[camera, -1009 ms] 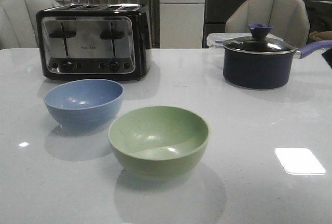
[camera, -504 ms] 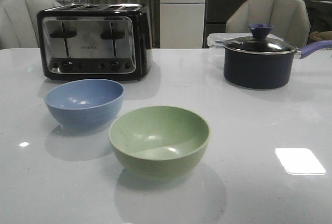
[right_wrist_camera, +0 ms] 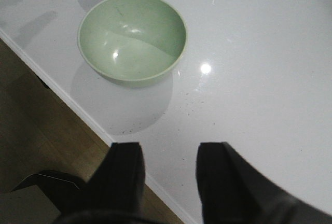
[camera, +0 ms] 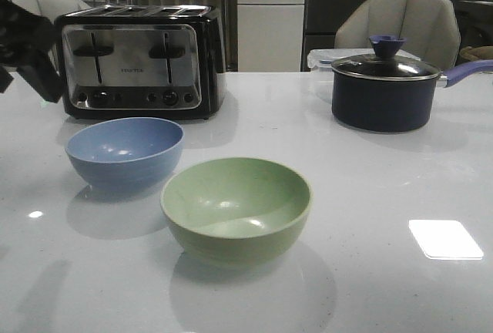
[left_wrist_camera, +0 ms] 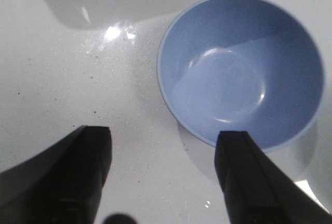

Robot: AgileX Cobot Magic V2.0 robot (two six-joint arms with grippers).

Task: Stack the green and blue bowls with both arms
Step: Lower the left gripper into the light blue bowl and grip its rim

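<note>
My left gripper's open fingers are narrower than the blue bowl (camera: 125, 152), so my left gripper should next pinch the blue bowl by its thin rim (camera: 72, 139).
The dusty blue bowl (camera: 125, 152) stands upright and empty on the white table, left of centre. The pale green bowl (camera: 236, 208) stands upright and empty just right of it and nearer the front, close to it but apart. My left arm (camera: 31, 48) hangs at the far left, above and left of the blue bowl. In the left wrist view my left gripper (left_wrist_camera: 165, 133) is open and empty, above the table beside the blue bowl (left_wrist_camera: 241, 71). My right gripper (right_wrist_camera: 170, 146) is open and empty over the table's front edge, away from the green bowl (right_wrist_camera: 132, 37). It is out of the front view.
A black and chrome toaster (camera: 139, 63) stands behind the blue bowl. A dark saucepan (camera: 381, 90) with a glass lid and purple handle stands at the back right, a clear plastic box (camera: 320, 59) behind it. The table's front edge (right_wrist_camera: 67, 102) and the floor show in the right wrist view.
My left arm has come into the front view at the upper left. A dark part at the right edge one second ago has gone out of view. The bowls have not moved.
</note>
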